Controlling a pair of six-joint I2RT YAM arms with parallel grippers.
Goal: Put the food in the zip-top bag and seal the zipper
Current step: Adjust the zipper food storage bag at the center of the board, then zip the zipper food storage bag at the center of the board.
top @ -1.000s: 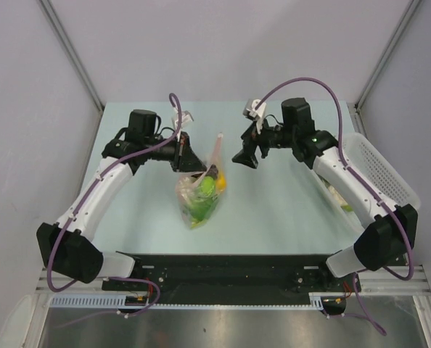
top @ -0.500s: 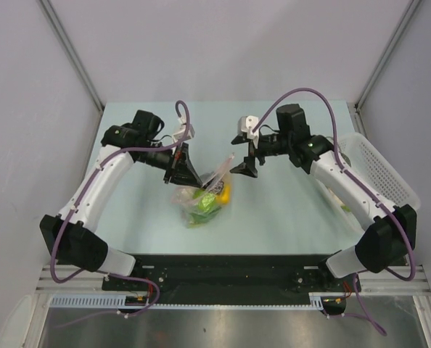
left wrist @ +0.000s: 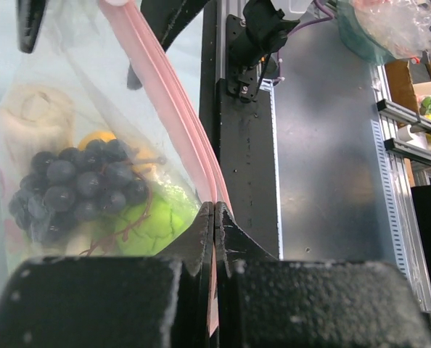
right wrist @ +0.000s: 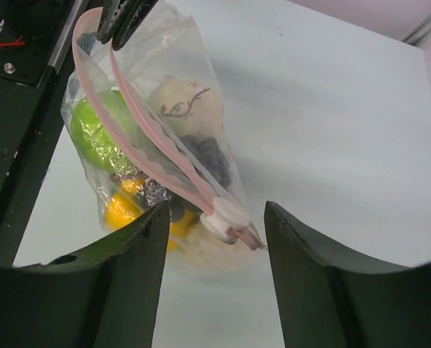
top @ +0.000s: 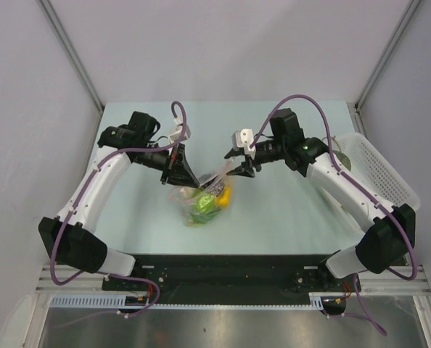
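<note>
The pink zipper end (right wrist: 249, 238) reaches in past the ends of both fingers, behind the white slider, so my right gripper needs to close on it.
The zip-top bag (top: 203, 201) hangs just above the table, filled with food: dark grapes (left wrist: 78, 185), a green fruit (left wrist: 154, 221), an orange fruit (left wrist: 99, 138) and a pale white piece (left wrist: 34, 116). My left gripper (top: 187, 175) is shut on one end of the pink zipper strip (left wrist: 165, 109), as the left wrist view (left wrist: 214, 212) shows. My right gripper (top: 239, 169) is open at the other end. In the right wrist view (right wrist: 215, 210) its jaws stand on either side of the white slider (right wrist: 226, 215) without touching it. The zipper (right wrist: 139, 138) gapes along the middle.
A white latticed basket (top: 381, 170) stands at the table's right edge beside the right arm. The black base rail (top: 223, 272) runs along the near edge. Grey walls close in the back and sides.
My right gripper has moved left and down to the bag's slider end. My left gripper has moved a little toward the front with the bag, whose raised corner has dropped.
</note>
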